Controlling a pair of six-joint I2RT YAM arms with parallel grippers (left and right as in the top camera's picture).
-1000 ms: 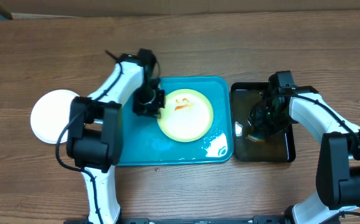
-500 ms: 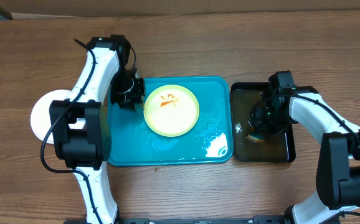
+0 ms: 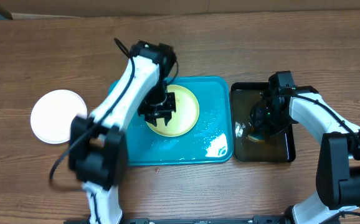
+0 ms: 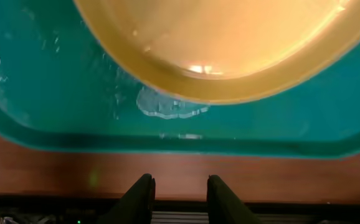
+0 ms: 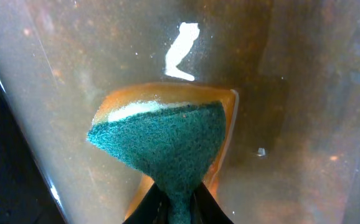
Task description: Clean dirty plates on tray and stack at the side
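The left gripper should grab the pale yellow plate by its rim nearest the white plate (image 3: 56, 116). The top side of the pale yellow plate then stays free for sponging and stacking.
A pale yellow plate (image 3: 185, 109) lies in the teal tray (image 3: 214, 99), near its middle. My left gripper (image 3: 158, 115) hovers over the plate's left part, open and empty. The arm hides any sauce smear. In the left wrist view the plate (image 4: 230, 43) fills the top, the wet tray (image 4: 55, 93) lies below it, and the open fingers (image 4: 180, 199) frame bare wood. A white plate (image 3: 56, 116) sits on the table to the left. I see no third plate apart from these. My right gripper (image 5: 179, 208) is shut on a green-and-orange sponge (image 5: 167, 143).
A smaller black tray (image 3: 291, 146) with murky water stands right of the teal tray; the right gripper (image 3: 258, 127) holds the sponge down in it. Water puddles lie in the teal tray's front right corner (image 3: 217, 146). Bare wooden table surrounds both trays.
My left arm rose from the plate's left edge to above the plate. The plate had slid left a little and now lies still. The right arm has not moved.
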